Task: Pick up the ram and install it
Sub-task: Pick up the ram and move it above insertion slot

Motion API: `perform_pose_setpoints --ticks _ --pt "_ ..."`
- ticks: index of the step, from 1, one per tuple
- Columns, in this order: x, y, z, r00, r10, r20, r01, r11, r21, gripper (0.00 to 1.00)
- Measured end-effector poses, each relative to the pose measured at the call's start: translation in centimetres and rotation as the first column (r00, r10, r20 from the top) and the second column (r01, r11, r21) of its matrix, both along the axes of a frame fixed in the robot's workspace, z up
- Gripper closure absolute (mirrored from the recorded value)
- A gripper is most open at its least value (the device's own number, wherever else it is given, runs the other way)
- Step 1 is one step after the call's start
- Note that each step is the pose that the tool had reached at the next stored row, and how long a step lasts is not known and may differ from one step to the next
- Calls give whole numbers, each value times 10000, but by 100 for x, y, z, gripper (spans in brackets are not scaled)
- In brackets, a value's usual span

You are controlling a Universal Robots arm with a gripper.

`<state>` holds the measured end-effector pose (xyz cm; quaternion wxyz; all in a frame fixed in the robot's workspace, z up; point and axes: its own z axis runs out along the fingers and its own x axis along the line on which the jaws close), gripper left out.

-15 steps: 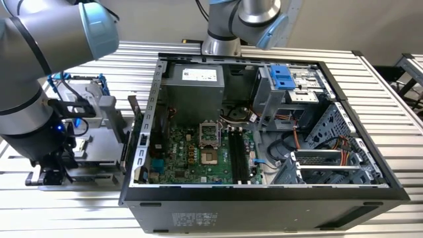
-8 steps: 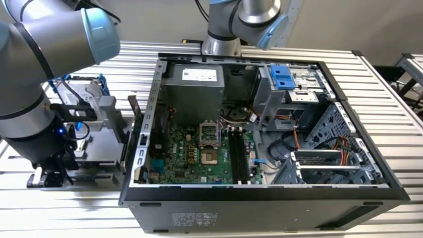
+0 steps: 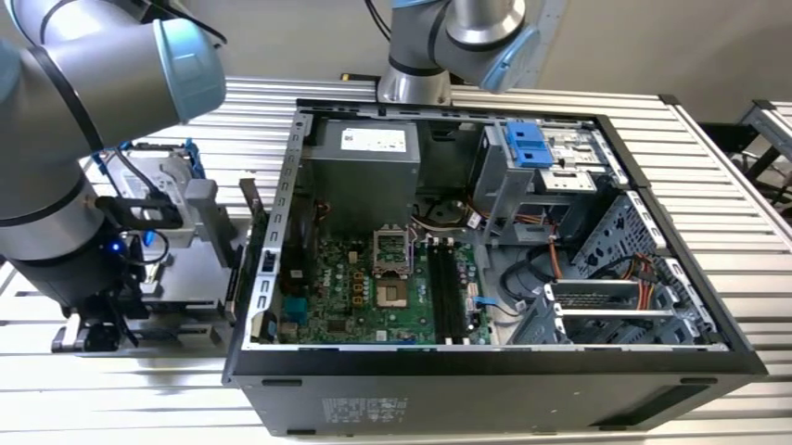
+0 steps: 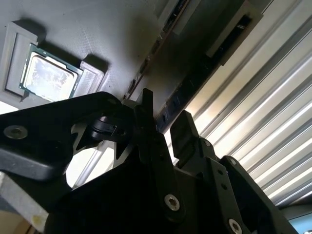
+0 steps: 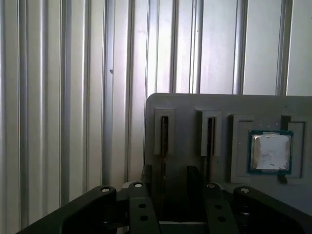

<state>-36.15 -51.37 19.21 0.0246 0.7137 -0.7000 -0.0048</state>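
The robot's gripper should next grab the ram by its bare middle part (image 5: pixel 163 189), where both sides of the ram are open, because the raised block of the holder wraps the end of the ram.
The ram (image 5: pixel 164 130) stands on edge in a slot of a grey holder tray (image 5: pixel 195 105) and shows as a thin dark strip. My gripper (image 5: pixel 170 171) hovers over the near end of that slot, open, with one finger on each side of the ram's line. In the second wrist view the same thin board edge (image 4: pixel 162 41) runs away from my gripper (image 4: pixel 164 116), whose fingers stand apart. In the exterior view my gripper (image 3: pixel 99 326) hangs low over the tray (image 3: pixel 185 273), at the exterior view's left of the open computer case (image 3: pixel 495 366).
A second slot (image 5: pixel 210 134) sits beside the first. A small square silver chip (image 5: pixel 270 152) lies in its own recess on the tray. The motherboard's long black slots (image 3: pixel 448 287) lie inside the case. A blue-framed drive (image 3: pixel 161 185) stands on the back part of the tray. The table is ribbed metal (image 5: pixel 58 97).
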Motion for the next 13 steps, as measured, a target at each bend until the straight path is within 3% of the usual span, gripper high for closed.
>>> perform_pose_setpoints --ticks 6,13 --pt "1 0 -15 10000 2 73 -2 10000 -15 0" --pt "1 0 -19 10000 10 78 -10 10000 -21 0"
